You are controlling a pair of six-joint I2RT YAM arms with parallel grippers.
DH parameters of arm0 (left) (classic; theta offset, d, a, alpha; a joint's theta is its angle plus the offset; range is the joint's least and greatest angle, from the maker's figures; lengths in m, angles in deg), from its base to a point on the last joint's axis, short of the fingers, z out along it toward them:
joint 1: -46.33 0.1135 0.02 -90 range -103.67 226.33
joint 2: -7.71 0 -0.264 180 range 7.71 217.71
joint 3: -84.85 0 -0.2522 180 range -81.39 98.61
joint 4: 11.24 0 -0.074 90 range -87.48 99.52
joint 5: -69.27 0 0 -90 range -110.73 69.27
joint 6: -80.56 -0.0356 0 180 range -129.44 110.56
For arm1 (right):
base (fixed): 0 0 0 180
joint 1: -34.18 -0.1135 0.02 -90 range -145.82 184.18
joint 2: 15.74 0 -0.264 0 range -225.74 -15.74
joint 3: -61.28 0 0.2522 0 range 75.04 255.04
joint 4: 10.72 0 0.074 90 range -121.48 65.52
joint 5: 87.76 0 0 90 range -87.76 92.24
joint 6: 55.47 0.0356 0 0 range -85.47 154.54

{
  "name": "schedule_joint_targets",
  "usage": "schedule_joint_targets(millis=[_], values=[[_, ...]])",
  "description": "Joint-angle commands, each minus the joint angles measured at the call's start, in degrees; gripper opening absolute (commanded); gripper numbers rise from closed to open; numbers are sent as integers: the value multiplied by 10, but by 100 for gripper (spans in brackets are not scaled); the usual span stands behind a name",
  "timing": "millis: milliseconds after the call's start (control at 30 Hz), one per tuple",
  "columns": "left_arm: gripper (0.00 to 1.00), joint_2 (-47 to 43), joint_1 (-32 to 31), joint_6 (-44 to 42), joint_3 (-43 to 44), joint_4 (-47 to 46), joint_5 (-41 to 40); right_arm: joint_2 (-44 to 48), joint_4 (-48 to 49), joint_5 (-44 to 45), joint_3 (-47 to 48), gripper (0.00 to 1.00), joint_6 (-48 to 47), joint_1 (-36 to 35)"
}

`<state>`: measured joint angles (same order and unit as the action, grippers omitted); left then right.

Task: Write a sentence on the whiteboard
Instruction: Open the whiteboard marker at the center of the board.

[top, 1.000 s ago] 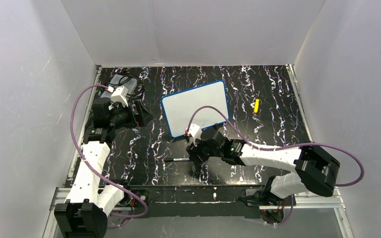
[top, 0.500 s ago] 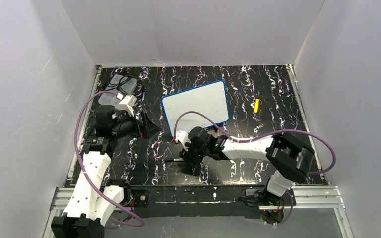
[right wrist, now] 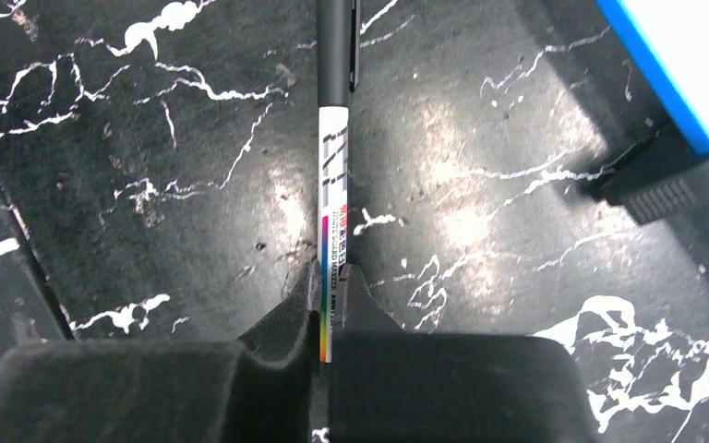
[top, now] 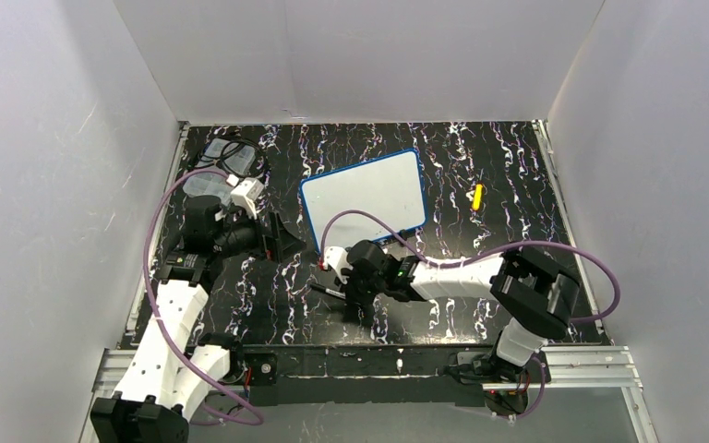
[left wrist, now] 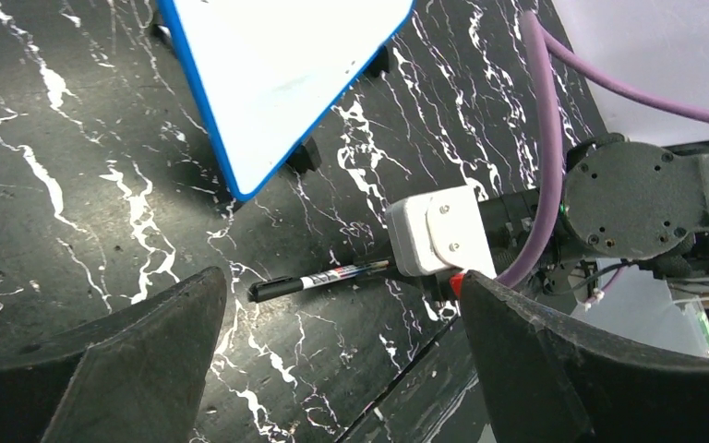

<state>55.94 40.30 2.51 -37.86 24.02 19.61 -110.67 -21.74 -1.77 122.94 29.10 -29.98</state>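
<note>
The marker's black cap (top: 318, 288) (left wrist: 276, 288) has to come off for writing, so my left gripper needs to grip it next and pull it off.
The whiteboard (top: 365, 198) (left wrist: 277, 65) lies tilted mid-table, blue-rimmed, on small black feet; no sentence shows on its white face. Just in front of its near left corner a black-capped marker (top: 325, 292) (left wrist: 318, 279) (right wrist: 333, 157) lies flat on the black marbled table. My right gripper (top: 345, 295) (right wrist: 332, 286) is low over the table and shut on the marker's white printed rear end, the cap pointing away to the left. Left of the board, above the table, my left gripper (top: 282, 242) (left wrist: 340, 297) hangs open with nothing between its fingers, looking down at the marker.
A clear plastic box with black cables (top: 228, 155) lying on top sits at the back left. A small yellow object (top: 477, 196) lies right of the board. White walls enclose the table on three sides.
My right gripper has shifted left, come down and closed on the marker's rear end. My left gripper has moved right, toward the board's near corner.
</note>
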Motion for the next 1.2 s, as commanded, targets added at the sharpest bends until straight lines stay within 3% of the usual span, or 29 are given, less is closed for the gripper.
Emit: schedule_joint_targets(millis=[0,267,500,700,1033,1167], values=[[95,-8,-27,-14,-5,9,19,60,-40,-13,-11,1,31,-3],[93,-36,-110,-63,-7,11,37,203,-173,-71,-13,1,85,2],[92,-82,-254,-116,-25,16,1,285,-283,-190,13,1,130,18],[91,-83,-360,-170,-32,38,-66,312,-337,-279,40,1,168,18],[86,-4,-508,-200,-17,74,-136,283,-399,-363,78,1,158,18],[75,9,-531,-202,-13,80,-121,273,-400,-388,94,1,153,18]])
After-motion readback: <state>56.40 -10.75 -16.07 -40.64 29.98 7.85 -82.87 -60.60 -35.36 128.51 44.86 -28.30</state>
